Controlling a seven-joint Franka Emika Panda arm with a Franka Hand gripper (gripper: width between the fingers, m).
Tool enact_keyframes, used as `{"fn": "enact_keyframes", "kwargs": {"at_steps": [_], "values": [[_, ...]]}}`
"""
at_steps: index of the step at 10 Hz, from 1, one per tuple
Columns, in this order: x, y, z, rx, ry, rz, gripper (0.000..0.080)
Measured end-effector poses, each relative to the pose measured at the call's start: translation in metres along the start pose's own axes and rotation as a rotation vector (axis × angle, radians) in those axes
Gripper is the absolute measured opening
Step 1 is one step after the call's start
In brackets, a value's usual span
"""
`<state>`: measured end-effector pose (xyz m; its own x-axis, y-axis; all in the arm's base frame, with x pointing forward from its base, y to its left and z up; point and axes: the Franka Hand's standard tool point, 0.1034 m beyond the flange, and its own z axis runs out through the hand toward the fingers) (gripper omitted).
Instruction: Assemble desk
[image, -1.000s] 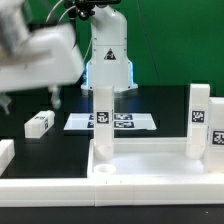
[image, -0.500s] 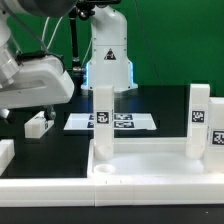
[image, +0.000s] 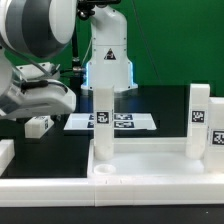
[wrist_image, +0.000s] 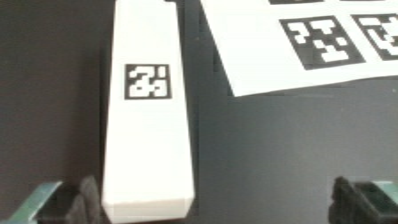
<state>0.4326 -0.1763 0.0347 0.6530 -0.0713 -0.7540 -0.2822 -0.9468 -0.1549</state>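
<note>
The gripper's fingers are still above the loose leg's near end (wrist_image: 148, 195) and would miss it if I closed now, so I need to first move my gripper about 5 cm across, toward the leg's middle, and lower my gripper about 3 cm.
The desk's white rimmed tabletop (image: 150, 160) lies at the front with three tagged legs standing upright on it, one (image: 103, 120) on the exterior view's left and two (image: 198, 122) on its right. A loose white leg (image: 38, 125) lies on the black table at the left. My arm hangs just above it. In the wrist view this leg (wrist_image: 148, 100) is a long white block with a square tag. My gripper (wrist_image: 214, 200) is open and still above the leg, and the leg's near end only appears between the fingers in that view, close to one fingertip (wrist_image: 63, 200).
The marker board (image: 112, 121) lies behind the tabletop and shows in the wrist view (wrist_image: 302, 40) beside the loose leg. Another white part (image: 5, 155) sits at the far left edge. A long low white bar (image: 110, 192) runs along the front.
My arm has come down over the loose leg, and its blur has settled. The tabletop, upright legs and loose leg have not moved.
</note>
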Motion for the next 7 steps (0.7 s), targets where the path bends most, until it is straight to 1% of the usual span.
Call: {"fn": "enact_keyframes", "kwargs": {"at_steps": [2, 3, 4, 5, 6, 7], "values": [[0.0, 0.0, 0.001, 0.001, -0.002, 0.001, 0.0649], [-0.001, 0.005, 0.005, 0.002, -0.011, 0.001, 0.0649], [0.0, 0.019, 0.018, 0.003, -0.046, 0.018, 0.0649], [-0.003, 0.031, 0.028, -0.007, -0.09, 0.031, 0.0649], [-0.004, 0.037, 0.033, -0.007, -0.121, 0.042, 0.0649], [-0.003, 0.039, 0.036, -0.008, -0.13, 0.05, 0.0649]]}}
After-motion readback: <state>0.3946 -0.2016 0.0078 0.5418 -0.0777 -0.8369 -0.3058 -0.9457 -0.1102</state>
